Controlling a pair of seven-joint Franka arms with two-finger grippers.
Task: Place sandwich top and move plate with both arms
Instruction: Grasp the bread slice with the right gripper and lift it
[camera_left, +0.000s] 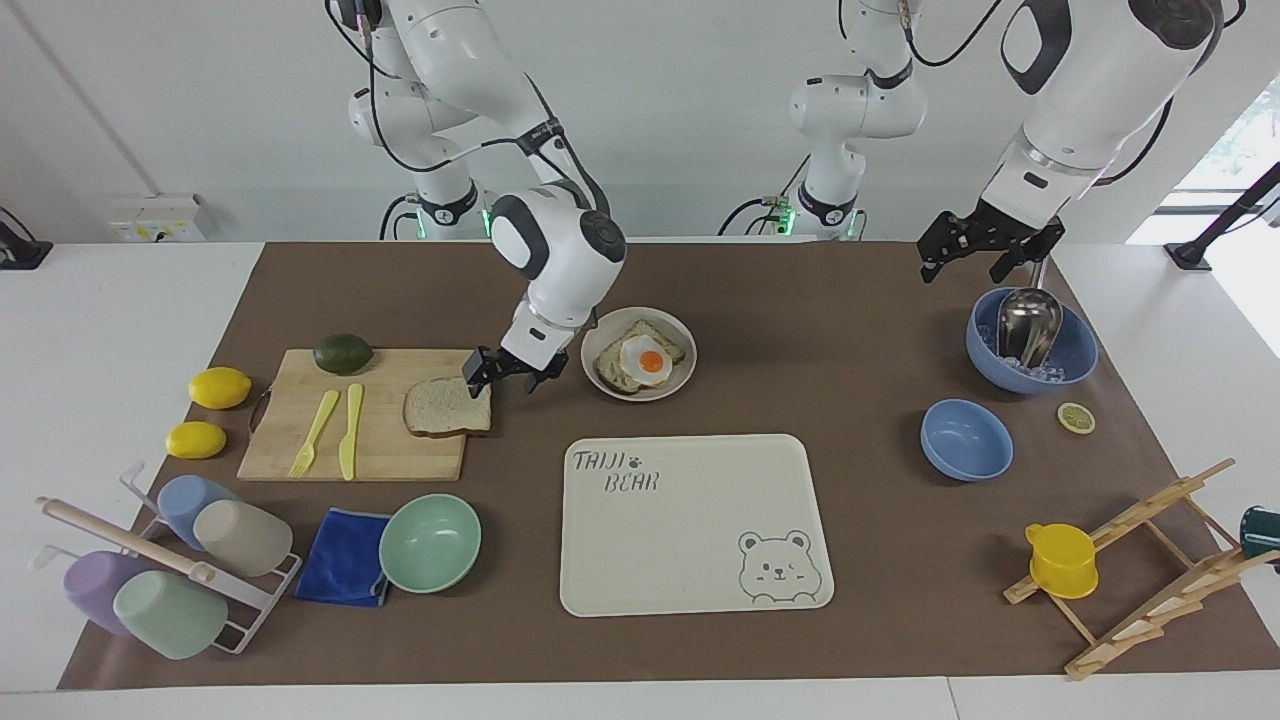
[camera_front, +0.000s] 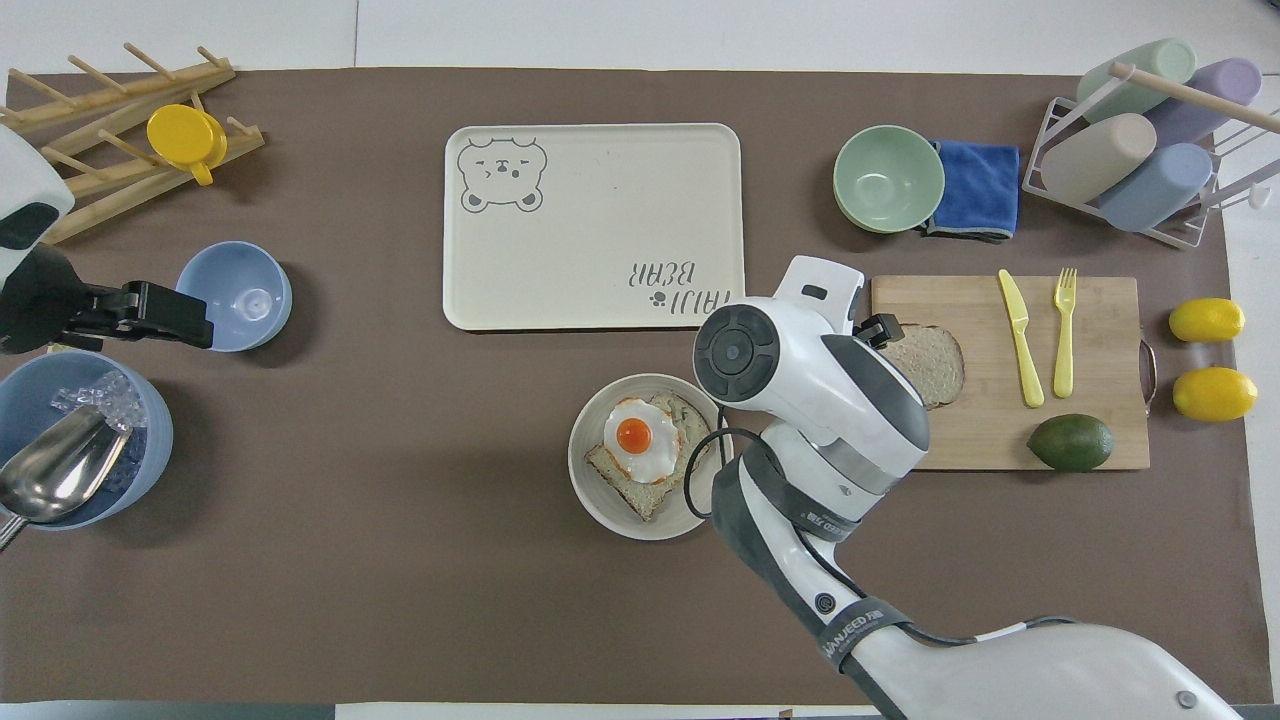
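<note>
The speckled bread slice is lying flat and its broad side is too wide for the fingers. So my right gripper should grab the slice next by the thin edge facing the plate.
The sandwich top, a speckled bread slice, lies on the cutting board's end toward the plate; it also shows in the overhead view. The plate holds toast with a fried egg and sits nearer the robots than the bear tray; its rim shows in the overhead view. My right gripper is open, low at the bread's edge that faces the plate. My left gripper is open and empty, waiting high up near the small blue bowl.
The bear tray lies mid-table. An avocado, a yellow fork and knife share the board. Two lemons, a green bowl, a blue cloth and a cup rack stand around it. A small blue bowl sits toward the left arm's end.
</note>
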